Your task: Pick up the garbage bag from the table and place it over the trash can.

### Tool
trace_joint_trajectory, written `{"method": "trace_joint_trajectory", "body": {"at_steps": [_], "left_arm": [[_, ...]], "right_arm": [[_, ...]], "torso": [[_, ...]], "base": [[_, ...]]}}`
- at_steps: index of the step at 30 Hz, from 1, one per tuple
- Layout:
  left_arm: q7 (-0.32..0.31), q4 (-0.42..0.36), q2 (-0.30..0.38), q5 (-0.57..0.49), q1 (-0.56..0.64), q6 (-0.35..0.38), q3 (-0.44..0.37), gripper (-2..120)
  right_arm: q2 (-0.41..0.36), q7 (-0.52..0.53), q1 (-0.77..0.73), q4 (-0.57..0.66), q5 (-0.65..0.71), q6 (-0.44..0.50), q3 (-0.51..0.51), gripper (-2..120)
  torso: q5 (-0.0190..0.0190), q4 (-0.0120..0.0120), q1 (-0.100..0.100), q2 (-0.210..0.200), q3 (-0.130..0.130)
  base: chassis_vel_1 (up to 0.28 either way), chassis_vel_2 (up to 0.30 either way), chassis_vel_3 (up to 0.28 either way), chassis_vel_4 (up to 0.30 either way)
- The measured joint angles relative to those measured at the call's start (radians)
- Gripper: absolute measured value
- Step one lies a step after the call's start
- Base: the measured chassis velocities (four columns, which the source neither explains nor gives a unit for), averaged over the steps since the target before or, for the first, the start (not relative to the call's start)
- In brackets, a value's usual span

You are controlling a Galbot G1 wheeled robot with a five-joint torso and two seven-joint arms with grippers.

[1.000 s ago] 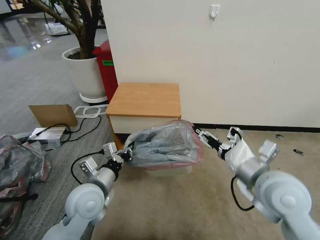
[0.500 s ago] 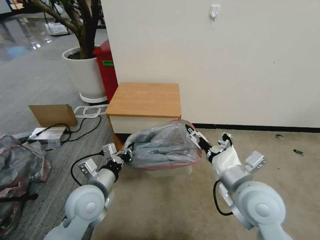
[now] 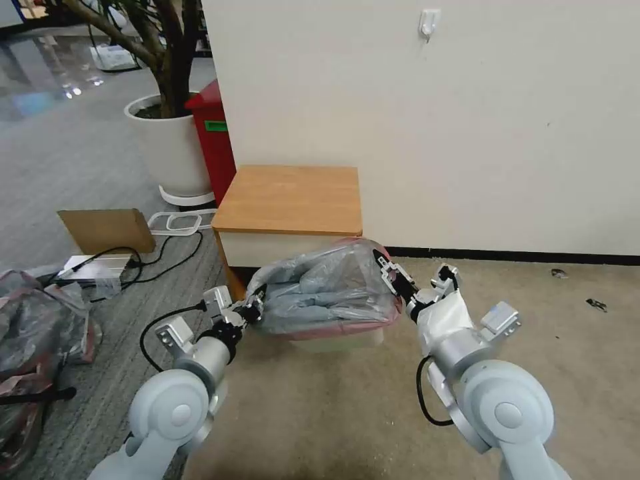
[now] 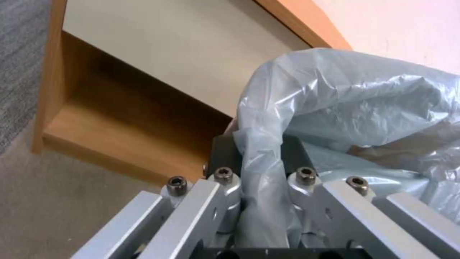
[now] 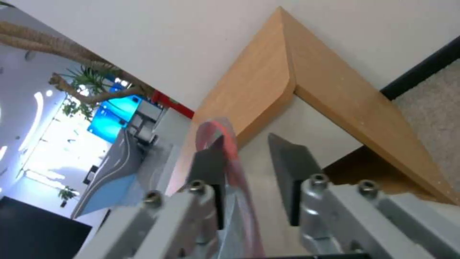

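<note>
The bag has its pink rim standing up as an edge while the grey plastic puffs up loose, so my right gripper should take hold of the bag there next.
The grey garbage bag (image 3: 327, 290) with its pink-red rim puffs up over the cream trash can (image 3: 337, 341), which stands on the carpet just in front of the table (image 3: 290, 197). My left gripper (image 3: 254, 308) is shut on the bag's left edge; the left wrist view shows the bag's plastic (image 4: 335, 93) pinched between the pads (image 4: 225, 153). My right gripper (image 3: 389, 272) is at the bag's right side and open. In the right wrist view the pink rim (image 5: 229, 144) runs between its fingers (image 5: 292, 165), close to one of them.
The white wall rises behind the table. A tall red bin (image 3: 213, 140) and a white plant pot (image 3: 170, 147) stand at the table's far left. Cardboard (image 3: 107, 230), cables and a heap of similar bags (image 3: 40, 327) lie on the floor to the left.
My right arm has swung left and brought its gripper up to the bag's right rim. The left gripper has kept its hold and barely moved.
</note>
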Motion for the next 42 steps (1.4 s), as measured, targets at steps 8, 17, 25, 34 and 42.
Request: {"method": "trace_joint_trajectory", "body": {"at_steps": [8, 17, 25, 34, 42], "left_arm": [[0.004, -0.007, -0.002, 0.001, 0.012, 0.002, -0.004, 7], [0.007, -0.010, -0.003, 0.001, 0.022, 0.002, -0.012, 7], [0.020, -0.030, -0.001, -0.037, 0.024, 0.003, -0.022, 7], [0.001, -0.042, -0.006, -0.159, 0.021, 0.007, -0.046, 7], [-0.028, -0.051, 0.006, -0.248, 0.005, 0.011, -0.063, 7]], "right_arm": [[-0.006, 0.006, 0.000, 0.000, -0.002, 0.016, 0.014, 0], [-0.010, 0.006, -0.011, 0.004, 0.002, 0.016, 0.022, 0], [-0.027, 0.023, -0.044, -0.004, -0.011, -0.020, 0.040, 0], [-0.035, -0.039, -0.125, -0.015, -0.169, -0.015, 0.024, 0], [-0.010, -0.201, -0.134, -0.128, -0.495, 0.133, -0.054, 0]], "torso": [[0.0000, 0.0000, 0.000, 0.000, 0.000], [0.0000, 0.0000, 0.000, 0.000, 0.000], [0.0002, -0.0001, 0.000, 0.000, 0.000], [0.0000, -0.0001, 0.000, 0.000, 0.000], [-0.0001, -0.0001, 0.000, 0.000, 0.000]], "base": [[0.000, 0.000, 0.000, 0.000], [0.000, 0.000, 0.000, 0.000], [0.000, 0.000, 0.000, 0.000], [0.000, 0.000, 0.000, 0.000], [0.000, 0.000, 0.000, 0.000]]}}
